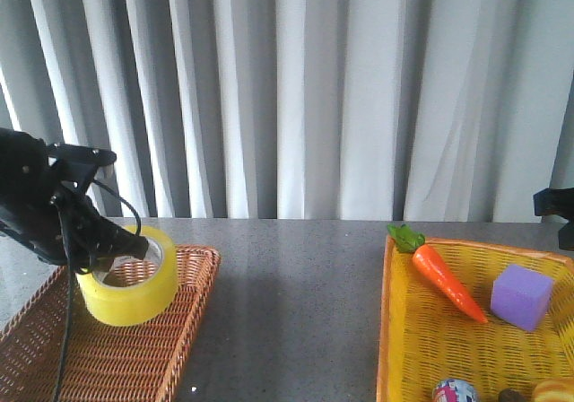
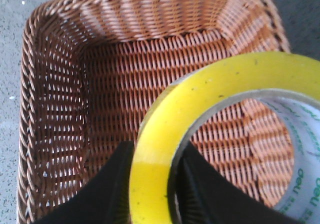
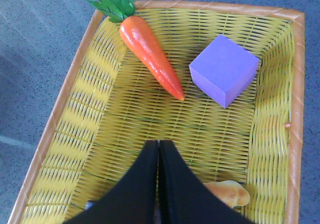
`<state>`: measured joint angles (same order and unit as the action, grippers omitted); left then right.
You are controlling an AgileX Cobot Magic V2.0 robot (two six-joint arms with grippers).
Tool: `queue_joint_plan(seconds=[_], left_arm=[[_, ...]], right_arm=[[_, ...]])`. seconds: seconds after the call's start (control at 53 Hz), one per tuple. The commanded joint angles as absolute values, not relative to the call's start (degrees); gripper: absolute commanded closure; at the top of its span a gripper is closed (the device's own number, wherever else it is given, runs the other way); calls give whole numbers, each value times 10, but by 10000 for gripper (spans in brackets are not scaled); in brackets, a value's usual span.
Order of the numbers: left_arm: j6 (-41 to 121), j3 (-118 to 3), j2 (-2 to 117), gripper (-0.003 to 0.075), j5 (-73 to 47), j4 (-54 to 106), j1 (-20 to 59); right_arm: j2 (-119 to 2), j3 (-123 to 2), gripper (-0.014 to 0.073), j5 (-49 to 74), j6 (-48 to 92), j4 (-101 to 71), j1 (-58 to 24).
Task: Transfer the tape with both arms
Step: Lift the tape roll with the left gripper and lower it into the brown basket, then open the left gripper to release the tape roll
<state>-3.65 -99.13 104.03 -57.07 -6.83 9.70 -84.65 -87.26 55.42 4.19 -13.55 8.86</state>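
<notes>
My left gripper lowers the yellow tape farther in before releasing it, since the tape's lower edge still hangs above the brown basket's bottom.
The tape point(image 1: 131, 285) is a wide yellow roll with a white printed core, at the far left over the brown wicker basket point(image 1: 193, 317). My left gripper point(image 1: 124, 245) is shut on the roll's wall. In the left wrist view one finger point(image 2: 112, 186) is outside the yellow tape point(image 2: 200, 86) and the other finger point(image 2: 202, 189) is inside the ring. The roll is held up clear of the basket floor point(image 2: 130, 69). My right gripper point(image 3: 158, 144) is shut with nothing in it, above the yellow basket point(image 3: 100, 109). Only a black part of the right arm point(image 1: 554, 203) shows in the front view.
The yellow basket point(image 1: 404, 330) at the right holds an orange toy carrot point(image 1: 447, 281), a purple cube point(image 1: 521, 297), a bread-like piece point(image 3: 230, 194) and a small printed ball point(image 1: 455, 391). Grey tabletop point(image 1: 296, 285) lies between the baskets. A pale curtain hangs behind.
</notes>
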Motion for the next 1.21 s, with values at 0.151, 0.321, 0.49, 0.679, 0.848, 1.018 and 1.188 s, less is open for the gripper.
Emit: queue_joint_plan(seconds=[0.151, 0.321, 0.49, 0.679, 0.848, 1.018, 1.188], left_arm=[[-112, -1009, 1059, 701, -551, -86, 64], [-114, -1008, 1073, 698, -554, -66, 35], [-107, -1008, 1085, 692, -554, -25, 22], [-86, -1008, 1104, 682, -553, 7, 23], [-84, -1008, 1116, 676, -552, 6, 23], [-83, -1008, 1126, 664, -556, 6, 23], [-79, -1008, 1126, 594, -563, 5, 23]], right_arm=[[-822, -886, 602, 528, 48, -144, 91], [-822, -886, 602, 528, 48, -144, 91], [-822, -886, 602, 528, 51, -144, 91], [-822, -886, 602, 528, 51, -142, 91], [-822, -886, 602, 527, 52, -142, 91], [-822, -886, 602, 527, 52, -142, 91], [-822, -886, 602, 526, 52, -142, 91]])
